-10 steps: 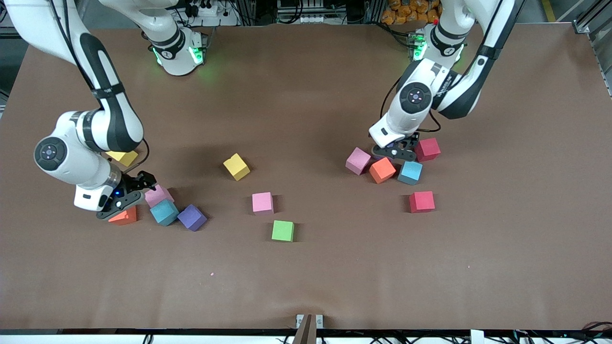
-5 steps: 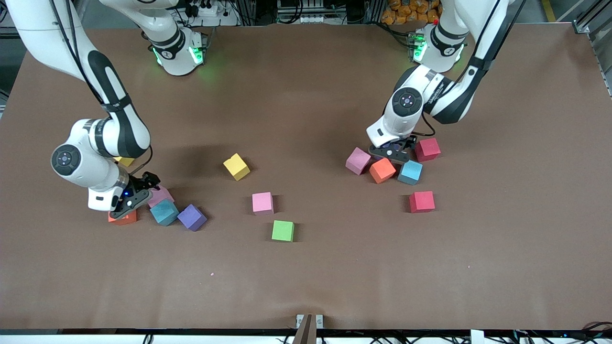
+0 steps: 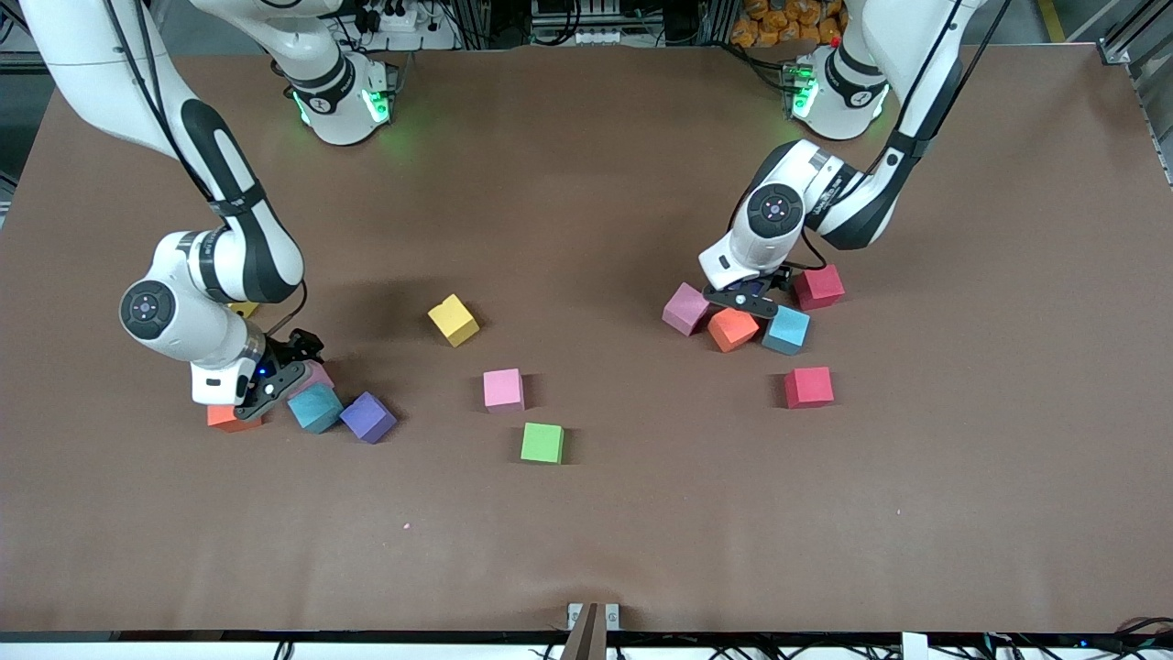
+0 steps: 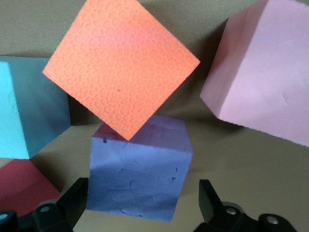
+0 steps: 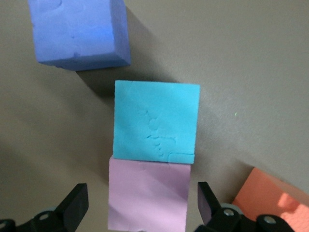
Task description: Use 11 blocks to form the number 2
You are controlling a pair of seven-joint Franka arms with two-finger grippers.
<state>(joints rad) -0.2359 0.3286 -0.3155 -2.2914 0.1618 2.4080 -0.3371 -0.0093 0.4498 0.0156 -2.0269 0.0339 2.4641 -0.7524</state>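
I should lower my right gripper before I close it. Its fingers are above the pink block's top [image 5: 148, 193] in the right wrist view, beside the light blue block [image 5: 157, 121], so they would miss if I closed now.
The blocks lie loose in two clusters; the number 2 is out of view. At the left arm's end, my left gripper [image 3: 744, 298] [image 4: 143, 198] is low and open astride a purple block [image 4: 140, 179], beside an orange block [image 3: 733, 328] [image 4: 120, 65], a pink one [image 3: 687, 308] [image 4: 263, 77], a light blue one [image 3: 786, 330] and a red one [image 3: 818, 286]. At the right arm's end, my right gripper [image 3: 273, 385] [image 5: 142, 203] stands open around a pink block [image 3: 316, 374] [image 5: 147, 195] that touches a light blue block [image 3: 314, 407] [image 5: 157, 121].
A purple block [image 3: 368, 417], an orange one [image 3: 227, 418] and a yellow one [image 3: 243, 309] lie by the right gripper. Mid-table lie a yellow block [image 3: 453, 320], a pink block [image 3: 503, 389] and a green cube [image 3: 542, 443]. A second red block [image 3: 808, 387] lies apart.
The right gripper has moved from over the orange block to astride the pink one. The left gripper has shifted slightly toward the orange and pink blocks and sunk lower.
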